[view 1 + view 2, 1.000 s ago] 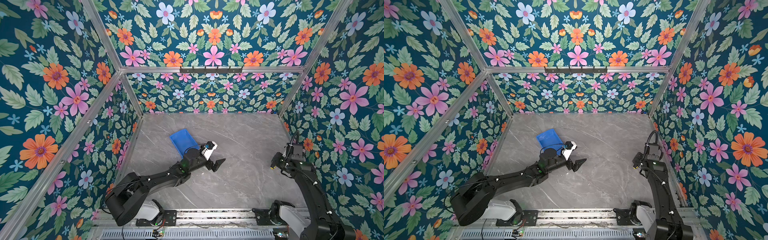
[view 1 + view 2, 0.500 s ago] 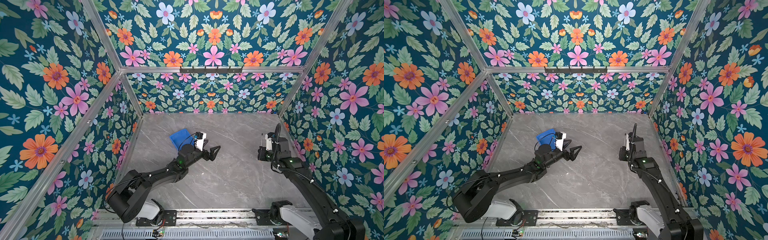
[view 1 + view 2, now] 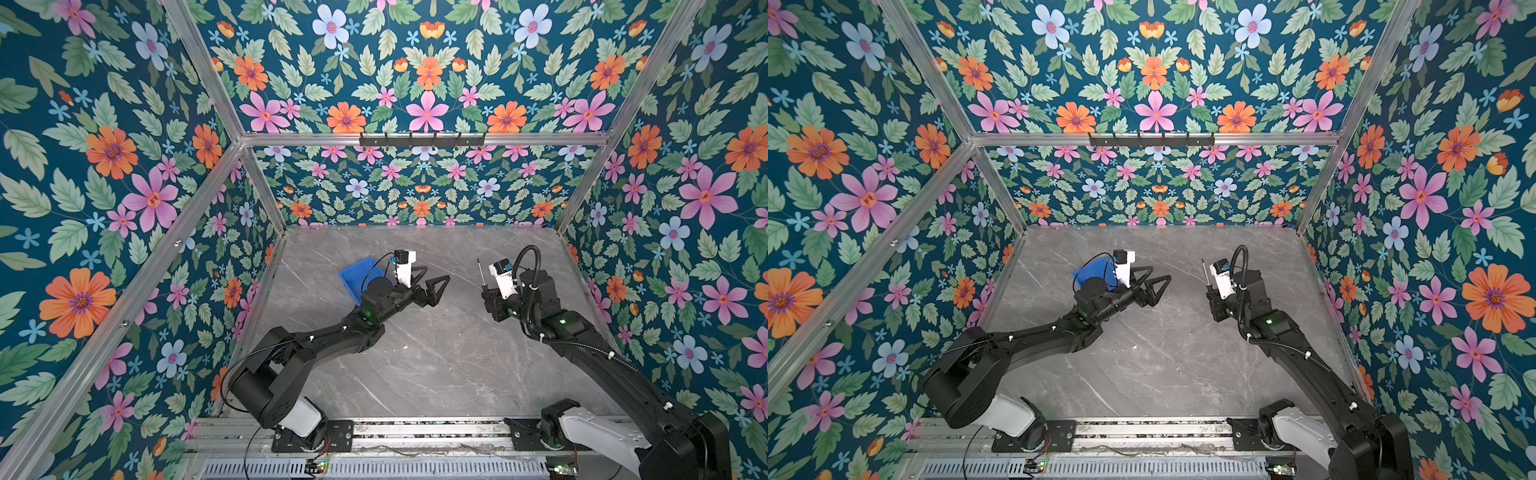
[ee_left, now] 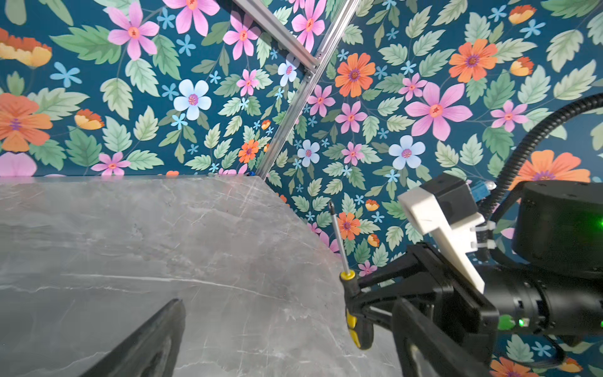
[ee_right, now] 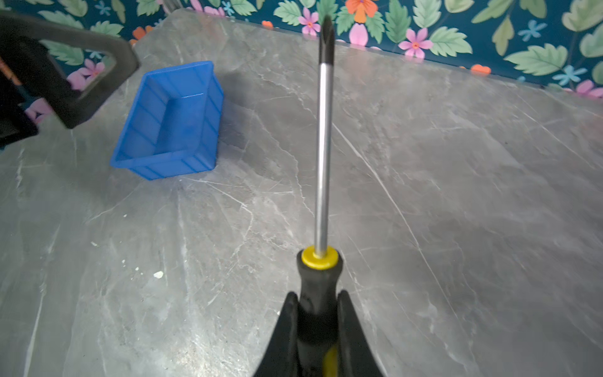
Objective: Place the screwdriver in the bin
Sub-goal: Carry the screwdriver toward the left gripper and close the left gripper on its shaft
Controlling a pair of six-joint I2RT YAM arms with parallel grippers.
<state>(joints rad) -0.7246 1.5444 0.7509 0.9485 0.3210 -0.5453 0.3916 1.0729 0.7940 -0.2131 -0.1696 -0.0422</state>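
Note:
The screwdriver needs to go in the bin [image 3: 355, 276]. My left gripper should grab it next by its shaft [image 3: 480, 270], beside the screwdriver's handle and clear of my right gripper.
The screwdriver [image 5: 322, 156], with a black-and-yellow handle and a thin metal shaft, is held by its handle in my right gripper [image 5: 318, 298], which is shut on it. In both top views it hangs above the table's right half with the shaft [image 3: 480, 270] [image 3: 1204, 270] pointing toward the back wall. The left wrist view shows its handle [image 4: 354, 303] just off to the side. The blue bin [image 5: 173, 120] [image 3: 355, 276] [image 3: 1094, 270] sits at the left, partly hidden under my left arm. My left gripper [image 3: 436, 279] [image 3: 1158, 277] [image 4: 287, 313] is open and empty, facing the right gripper [image 3: 487, 296] [image 3: 1213, 297].
Floral walls with aluminium posts close in the grey marble table [image 3: 415, 365] on three sides. A black hook rail [image 3: 422, 139] runs along the back. The arm bases stand on a metal rail [image 3: 415, 432] at the front edge. Small white specks [image 5: 158, 274] lie on the table.
My right arm has swung in from the right wall toward the middle, carrying the screwdriver. My left gripper has moved a little toward the back beside the bin, staying open.

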